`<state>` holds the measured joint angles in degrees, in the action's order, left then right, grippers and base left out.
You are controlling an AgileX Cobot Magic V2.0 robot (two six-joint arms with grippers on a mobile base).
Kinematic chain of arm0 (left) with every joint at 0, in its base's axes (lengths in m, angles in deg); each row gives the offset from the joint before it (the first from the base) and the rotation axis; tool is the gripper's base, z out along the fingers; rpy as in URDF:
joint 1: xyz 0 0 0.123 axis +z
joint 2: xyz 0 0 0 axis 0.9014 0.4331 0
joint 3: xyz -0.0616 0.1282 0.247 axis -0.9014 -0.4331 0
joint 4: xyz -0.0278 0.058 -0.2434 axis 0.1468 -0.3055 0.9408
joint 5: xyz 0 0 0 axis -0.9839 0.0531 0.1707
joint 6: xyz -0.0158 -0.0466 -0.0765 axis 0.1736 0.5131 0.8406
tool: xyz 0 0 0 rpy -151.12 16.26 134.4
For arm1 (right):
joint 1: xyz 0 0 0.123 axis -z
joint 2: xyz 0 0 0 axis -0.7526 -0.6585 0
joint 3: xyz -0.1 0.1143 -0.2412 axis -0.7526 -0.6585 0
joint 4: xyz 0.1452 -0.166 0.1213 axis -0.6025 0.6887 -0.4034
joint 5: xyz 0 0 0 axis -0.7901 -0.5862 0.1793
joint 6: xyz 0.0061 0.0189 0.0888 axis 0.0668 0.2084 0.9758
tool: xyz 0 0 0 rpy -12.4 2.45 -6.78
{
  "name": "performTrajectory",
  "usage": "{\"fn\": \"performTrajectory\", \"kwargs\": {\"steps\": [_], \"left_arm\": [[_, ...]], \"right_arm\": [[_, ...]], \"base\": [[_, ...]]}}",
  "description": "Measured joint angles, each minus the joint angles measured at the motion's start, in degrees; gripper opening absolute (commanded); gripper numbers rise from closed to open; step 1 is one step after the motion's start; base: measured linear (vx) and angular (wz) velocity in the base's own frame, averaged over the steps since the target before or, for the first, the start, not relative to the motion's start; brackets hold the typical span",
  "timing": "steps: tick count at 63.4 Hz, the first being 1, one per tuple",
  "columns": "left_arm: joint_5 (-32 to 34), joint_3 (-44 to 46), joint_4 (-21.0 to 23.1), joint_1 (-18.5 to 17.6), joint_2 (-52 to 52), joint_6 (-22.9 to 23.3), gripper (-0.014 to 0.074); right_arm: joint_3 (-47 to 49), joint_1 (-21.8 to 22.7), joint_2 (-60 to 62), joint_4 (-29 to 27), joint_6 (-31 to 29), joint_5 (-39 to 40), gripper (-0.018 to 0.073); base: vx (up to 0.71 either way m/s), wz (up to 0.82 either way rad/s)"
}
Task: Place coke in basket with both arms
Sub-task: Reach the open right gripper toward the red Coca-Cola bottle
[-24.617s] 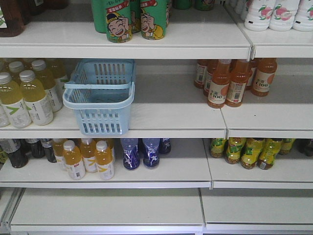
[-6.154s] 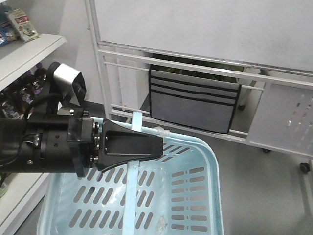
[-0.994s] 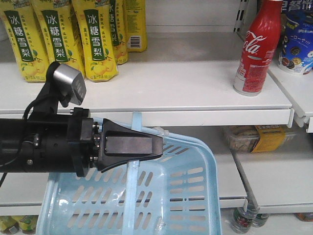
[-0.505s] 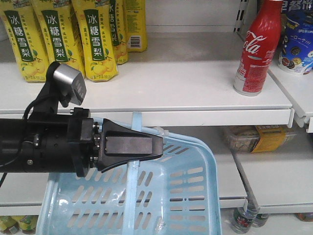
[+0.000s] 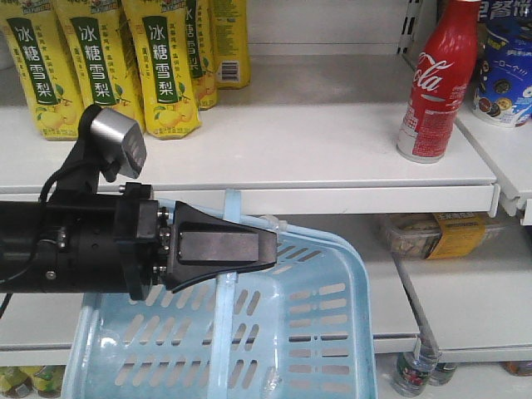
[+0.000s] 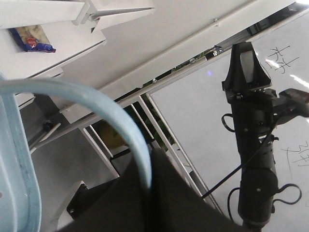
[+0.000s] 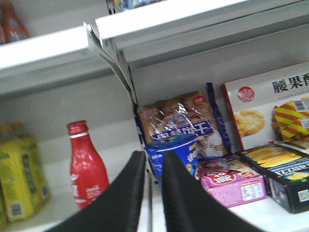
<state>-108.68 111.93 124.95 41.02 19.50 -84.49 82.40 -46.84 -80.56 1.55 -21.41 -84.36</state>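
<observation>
My right gripper should get the coke point(image 5: 436, 83) into the light blue basket, so next it should grab the red bottle by its capped neck point(image 5: 457, 12).
The coke point(image 5: 436, 83) is an all-red bottle with white script, upright on the upper shelf at the right; the right wrist view shows the coke point(image 7: 87, 169) left of the fingers. The light blue basket point(image 5: 357, 274) hangs low in the middle. My left gripper point(image 5: 268, 247) is shut on its swing handle point(image 5: 224, 332), and in the left wrist view that gripper point(image 6: 147, 179) pinches the handle strip point(image 6: 130, 125). My right gripper point(image 7: 153, 157) is open by a narrow gap, holds nothing, and is apart from the coke. The right gripper points roughly level, tipped slightly up.
Yellow pear-drink cartons point(image 5: 158, 66) stand at the shelf's back left. A blue cookie cup point(image 5: 503, 79) sits right of the coke, with a pink box point(image 7: 231, 186) and snack boxes beyond. A shelf divider post point(image 7: 120, 72) rises behind my right fingers. A wrapped snack point(image 5: 440, 233) lies on the lower shelf.
Over the last second nothing has visibly moved. Since the oldest frames the basket has left its shelf, held by my left gripper, and the view has turned to the coke's shelf.
</observation>
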Motion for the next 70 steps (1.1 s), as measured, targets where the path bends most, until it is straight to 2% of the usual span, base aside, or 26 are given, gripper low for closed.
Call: {"fn": "performTrajectory", "kwargs": {"steps": [12, 18, 23, 29, 36, 44, 51, 70], "left_arm": [[0.0, 0.0, 0.0, 0.0, 0.0, 0.0, -0.0006], [0.0, 0.0, 0.0, 0.0, 0.0, 0.0, -0.0006], [0.0, 0.0, 0.0, 0.0, 0.0, 0.0, -0.0006], [0.0, 0.0, 0.0, 0.0, 0.0, 0.0, -0.0006], [0.0, 0.0, 0.0, 0.0, 0.0, 0.0, -0.0006], [0.0, 0.0, 0.0, 0.0, 0.0, 0.0, -0.0006], [0.0, 0.0, 0.0, 0.0, 0.0, 0.0, -0.0006], [0.0, 0.0, 0.0, 0.0, 0.0, 0.0, -0.0006]], "right_arm": [[3.5, 0.0, -8.2, -5.1, -8.6, -0.7, 0.0518], [5.1, 0.0, -12.2, -8.2, -13.9, -2.4, 0.0578], [7.2, 0.0, -15.7, -11.6, -19.1, -5.2, 0.0589], [10.7, -0.2, -20.1, -17.9, -28.2, -9.2, 0.0589], [14.3, -2.6, -24.4, -26.2, -40.2, -12.4, 0.0589], [16.9, -5.5, -28.5, -35.4, -50.1, -13.1, 0.0589], [17.9, -6.0, -31.4, -41.2, -54.9, -10.7, 0.0589], [24.7, -6.0, -42.1, -51.8, -66.3, -9.0, 0.0589]], "base": [[0.00, 0.00], [0.00, 0.00], [0.00, 0.00], [0.00, 0.00], [0.00, 0.00], [0.00, 0.00], [0.00, 0.00], [0.00, 0.00]]}}
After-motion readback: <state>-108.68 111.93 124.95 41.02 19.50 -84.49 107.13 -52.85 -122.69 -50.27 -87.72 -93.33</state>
